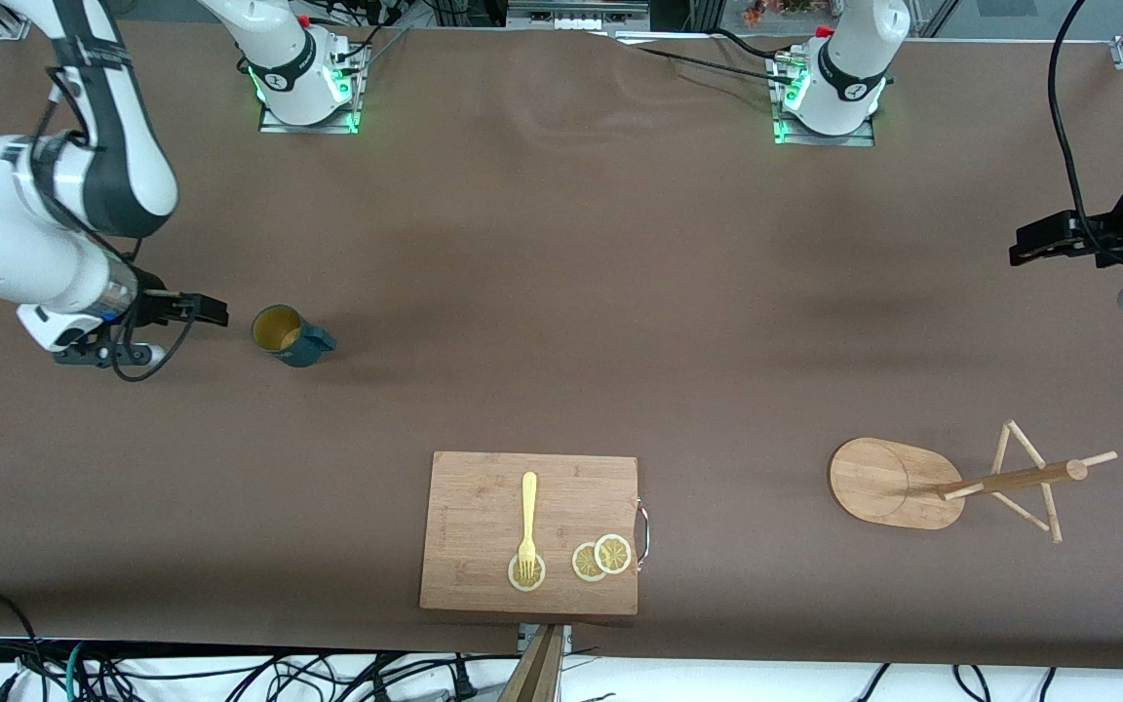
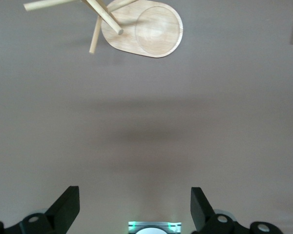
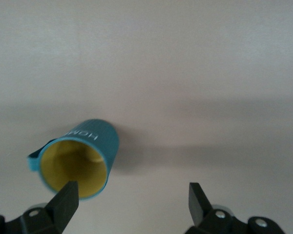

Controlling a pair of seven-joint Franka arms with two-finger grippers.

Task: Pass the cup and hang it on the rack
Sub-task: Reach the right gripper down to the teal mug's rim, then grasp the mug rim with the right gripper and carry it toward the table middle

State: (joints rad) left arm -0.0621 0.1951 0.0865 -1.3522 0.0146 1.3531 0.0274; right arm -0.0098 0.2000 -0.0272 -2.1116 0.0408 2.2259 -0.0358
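Observation:
The right gripper grabs the teal cup by its rim (image 1: 256,323) (image 3: 106,177) opposite the handle next, which leaves the handle free for passing and hanging.
The teal cup (image 1: 290,335) stands upright on the table toward the right arm's end, with its yellowish inside showing and its handle turned toward the left arm's end. My right gripper (image 1: 203,310) hovers open beside it, apart from it. In the right wrist view the cup (image 3: 80,156) sits off to one side of the open right gripper (image 3: 132,200), with nothing between the fingers. The bamboo rack (image 1: 898,483) stands on its oval base toward the left arm's end, pegs sticking out from its pole (image 1: 1010,480). My left gripper (image 1: 1034,244) waits open over bare table; the rack (image 2: 146,31) shows in its wrist view, well off from the left gripper (image 2: 135,204).
A wooden cutting board (image 1: 484,487) lies near the table's front edge, carrying a yellow fork (image 1: 527,517) and lemon slices (image 1: 602,558). Cables run along the front edge below it. Bare brown table stretches between the cup and the rack.

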